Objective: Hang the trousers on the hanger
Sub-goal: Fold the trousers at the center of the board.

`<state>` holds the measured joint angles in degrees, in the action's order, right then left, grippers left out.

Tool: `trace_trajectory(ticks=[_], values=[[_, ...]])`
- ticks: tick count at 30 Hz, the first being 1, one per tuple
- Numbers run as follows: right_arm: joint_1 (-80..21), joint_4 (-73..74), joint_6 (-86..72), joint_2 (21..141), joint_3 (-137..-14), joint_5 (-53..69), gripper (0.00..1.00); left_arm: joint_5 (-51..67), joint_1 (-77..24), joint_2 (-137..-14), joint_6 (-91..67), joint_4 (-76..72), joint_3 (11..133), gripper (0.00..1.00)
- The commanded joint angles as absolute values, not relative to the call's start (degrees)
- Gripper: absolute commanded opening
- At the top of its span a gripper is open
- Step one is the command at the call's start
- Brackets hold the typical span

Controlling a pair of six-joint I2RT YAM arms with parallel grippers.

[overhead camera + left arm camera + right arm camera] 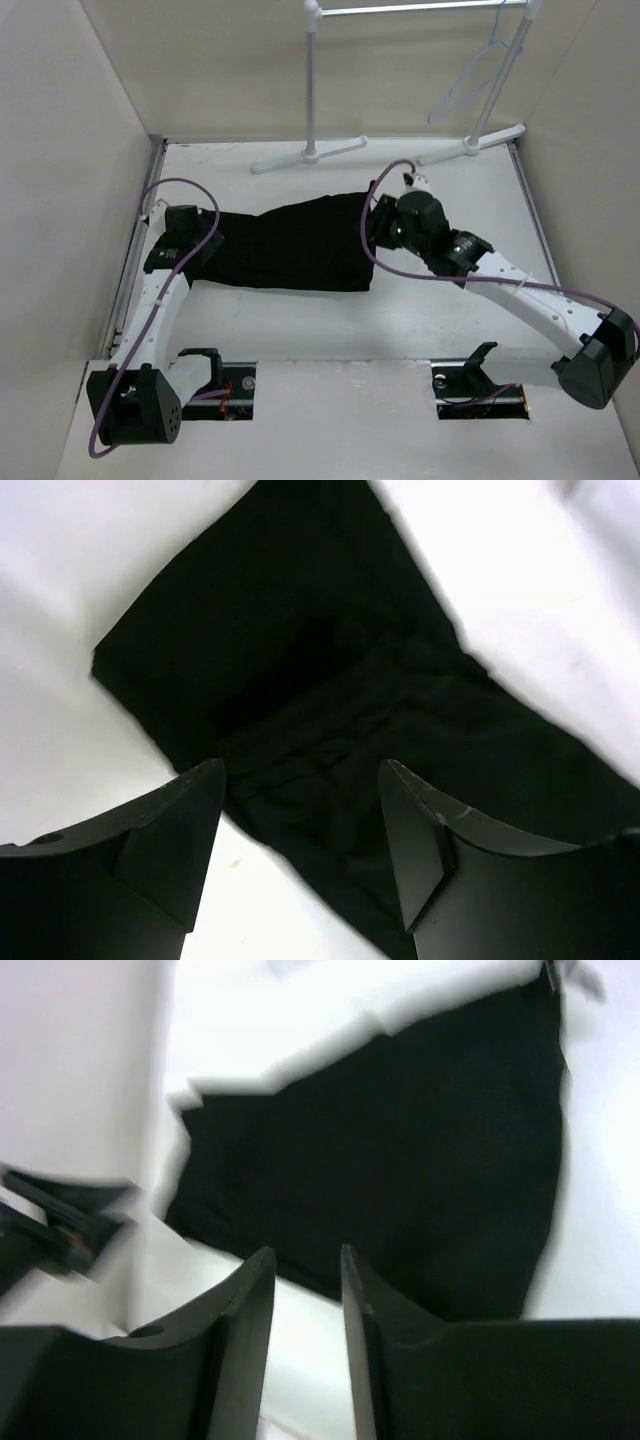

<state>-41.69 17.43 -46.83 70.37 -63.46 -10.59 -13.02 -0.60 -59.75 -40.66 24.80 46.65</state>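
The left gripper pinches the folded fabric [330,640] at the trousers' end [292,771] beneath it next, to draw the trousers lengthwise along the table for hanging.
The black trousers [290,245] lie flat across the middle of the white table, lengthwise left to right. My left gripper [190,238] hovers over their left end; in the left wrist view it [300,775] is wide open and empty above the folded fabric [330,640]. My right gripper [380,215] is at their right end; in the right wrist view it [307,1260] is narrowly open with only bare table between the fingers, and the trousers [420,1160] lie just ahead. The pale hanger [470,85] hangs on the rack at the back right, far from both grippers.
The white clothes rack [312,90] stands at the back, its feet [470,145] on the table's far edge. Pale walls close in the left, back and right sides. The left arm [60,1220] shows blurred at the left of the right wrist view.
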Motion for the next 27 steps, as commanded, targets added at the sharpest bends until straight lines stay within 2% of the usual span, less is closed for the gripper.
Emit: trace_trajectory(ticks=[1,3,9,21,25,27], values=[[-41.35,16.00,-44.12,68.40,-53.64,-6.77,0.44,-8.45,0.57,-56.26,-39.81,24.35,41.59,0.60],[-40.04,15.82,-44.21,65.75,-49.68,-6.24,0.48,-6.43,1.88,-55.38,-40.51,21.55,38.07,0.57],[-36.43,14.06,-44.38,63.98,-44.83,-1.94,0.48,-2.90,6.54,-59.57,-42.62,11.97,32.79,0.43],[-35.55,12.75,-45.00,63.20,-41.84,-0.44,0.49,-2.64,6.29,-67.06,-45.88,3.43,32.26,0.41],[-35.11,12.57,-45.53,62.23,-41.13,-0.26,0.49,-2.46,6.29,-67.41,-46.32,2.29,31.46,0.32],[-35.02,12.48,-45.61,62.14,-40.96,-0.26,0.50,-2.46,6.02,-67.33,-46.41,2.20,31.46,0.22]])
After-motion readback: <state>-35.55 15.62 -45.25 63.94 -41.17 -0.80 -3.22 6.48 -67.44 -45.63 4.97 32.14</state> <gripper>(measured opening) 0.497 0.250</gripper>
